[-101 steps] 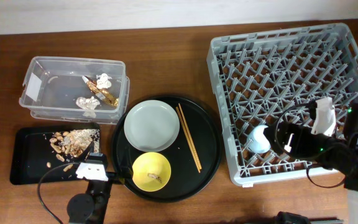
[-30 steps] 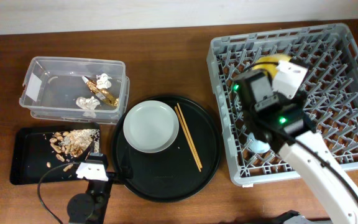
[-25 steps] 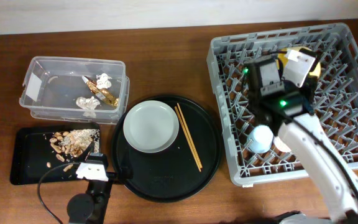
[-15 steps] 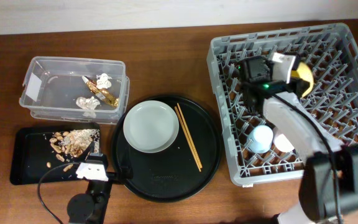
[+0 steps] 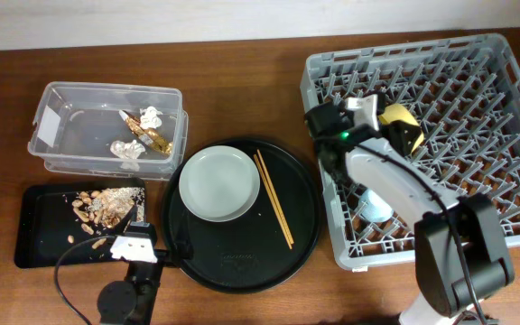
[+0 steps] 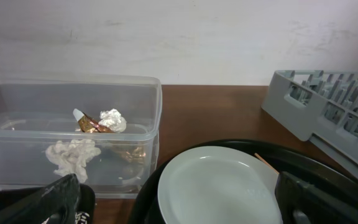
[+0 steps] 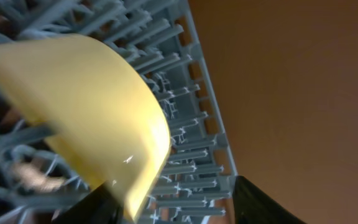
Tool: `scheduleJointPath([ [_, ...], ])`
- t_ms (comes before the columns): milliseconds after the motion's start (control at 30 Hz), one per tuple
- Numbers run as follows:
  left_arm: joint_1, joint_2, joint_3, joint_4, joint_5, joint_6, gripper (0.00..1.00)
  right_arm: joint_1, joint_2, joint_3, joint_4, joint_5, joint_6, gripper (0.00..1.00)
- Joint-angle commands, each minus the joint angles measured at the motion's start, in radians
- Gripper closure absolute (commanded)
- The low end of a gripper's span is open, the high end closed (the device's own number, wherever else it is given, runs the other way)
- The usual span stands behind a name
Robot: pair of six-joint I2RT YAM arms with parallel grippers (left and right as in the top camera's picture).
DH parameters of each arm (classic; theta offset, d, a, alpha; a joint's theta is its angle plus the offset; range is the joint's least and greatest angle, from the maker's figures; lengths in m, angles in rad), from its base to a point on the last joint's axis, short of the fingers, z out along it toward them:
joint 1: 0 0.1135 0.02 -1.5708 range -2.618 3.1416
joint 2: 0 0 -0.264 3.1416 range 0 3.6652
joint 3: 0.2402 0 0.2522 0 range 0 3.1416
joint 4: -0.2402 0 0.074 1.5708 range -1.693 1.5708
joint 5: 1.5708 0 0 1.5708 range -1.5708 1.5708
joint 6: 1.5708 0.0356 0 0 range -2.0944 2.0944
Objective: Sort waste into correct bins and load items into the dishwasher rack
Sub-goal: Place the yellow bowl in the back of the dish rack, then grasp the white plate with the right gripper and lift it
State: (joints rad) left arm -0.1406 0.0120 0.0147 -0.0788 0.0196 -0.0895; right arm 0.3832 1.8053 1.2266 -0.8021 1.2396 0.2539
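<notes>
The grey plate (image 5: 219, 182) needs to go into the dishwasher rack with its opposite edge first, so my right gripper needs to grab the plate next by its rim beside the chopsticks and leave that opposite edge free.
The small yellow bowl (image 5: 392, 115) stands tilted among the pegs of the grey dishwasher rack (image 5: 477, 72); in the right wrist view the bowl (image 7: 86, 106) fills the left side. My right gripper (image 5: 404, 134) is open over the rack (image 7: 191, 124); the bowl's rim rests by the left finger, and the right finger stands clear of it (image 7: 173, 202). The light-blue cup (image 5: 375, 206) sits in the rack, partly under the arm. The grey plate (image 5: 219, 182) (image 6: 219, 190) and chopsticks (image 5: 273, 199) lie on the round black tray (image 5: 305, 226). My left gripper (image 5: 134, 246) (image 6: 191, 214) is open and empty.
The clear tub (image 5: 61, 126) (image 6: 148, 118) holds white tissue (image 5: 126, 149) (image 6: 73, 152) and a gold wrapper (image 5: 152, 137) (image 6: 92, 126). The flat black tray (image 5: 43, 226) holds brown food scraps (image 5: 102, 206). The pink cup is hidden.
The yellow bowl left the round tray and went into the rack with my right gripper. The gripper then moved left across the rack and its fingers now stand apart.
</notes>
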Motion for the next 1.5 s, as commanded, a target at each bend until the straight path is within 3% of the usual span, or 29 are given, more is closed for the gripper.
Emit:
scheduleJointPath([
  [0, 0.006, -0.005, -0.005, -0.001, 0.011, 0.016, 0.01, 0.063, -0.128, 0.026, -0.08, -0.084, 0.073, 0.34],
  [167, 0.006, -0.005, -0.005, -0.001, 0.011, 0.016, 0.01, 0.163, -0.275, 0.11, -0.215, -0.495, 0.072, 0.34],
  [200, 0.006, -0.005, -0.005, -0.001, 0.011, 0.016, 0.01, 0.199, -0.313, 0.125, -0.229, -0.701, 0.072, 0.34],
  [333, 0.006, -0.005, -0.005, -0.001, 0.011, 0.016, 0.01, 0.287, -0.357, 0.124, -0.195, -1.204, 0.08, 0.34],
  [400, 0.006, -0.005, -0.005, -0.001, 0.011, 0.016, 0.01, 0.325, -0.332, 0.103, -0.149, -1.328, 0.196, 0.34],
  [500, 0.006, -0.005, -0.006, -0.001, 0.011, 0.016, 0.01, 0.365, -0.252, 0.071, -0.097, -1.337, 0.438, 0.33],
  [633, 0.006, -0.005, -0.005, -0.001, 0.011, 0.016, 0.01, 0.367, -0.101, 0.069, -0.006, -1.345, 0.558, 0.32],
  [833, 0.006, -0.005, -0.005, -0.001, 0.011, 0.016, 0.01, 0.362, 0.093, 0.069, 0.119, -1.366, 0.628, 0.36],
  [1033, 0.006, -0.005, -0.005, -0.001, 0.011, 0.016, 0.01, 0.346, 0.212, 0.069, 0.178, -1.366, 0.654, 0.56],
  [1167, 0.006, -0.005, -0.005, -0.001, 0.011, 0.016, 0.01, 0.343, 0.229, 0.069, 0.15, -1.361, 0.657, 0.89],
  [1267, 0.006, -0.005, -0.005, -0.001, 0.011, 0.016, 0.01, 0.329, 0.194, 0.069, 0.139, -1.36, 0.644, 0.96],
  [1467, 0.006, -0.005, -0.005, -0.001, 0.011, 0.016, 0.01, 0.298, -0.028, 0.07, 0.118, -1.24, 0.464, 0.96],
])
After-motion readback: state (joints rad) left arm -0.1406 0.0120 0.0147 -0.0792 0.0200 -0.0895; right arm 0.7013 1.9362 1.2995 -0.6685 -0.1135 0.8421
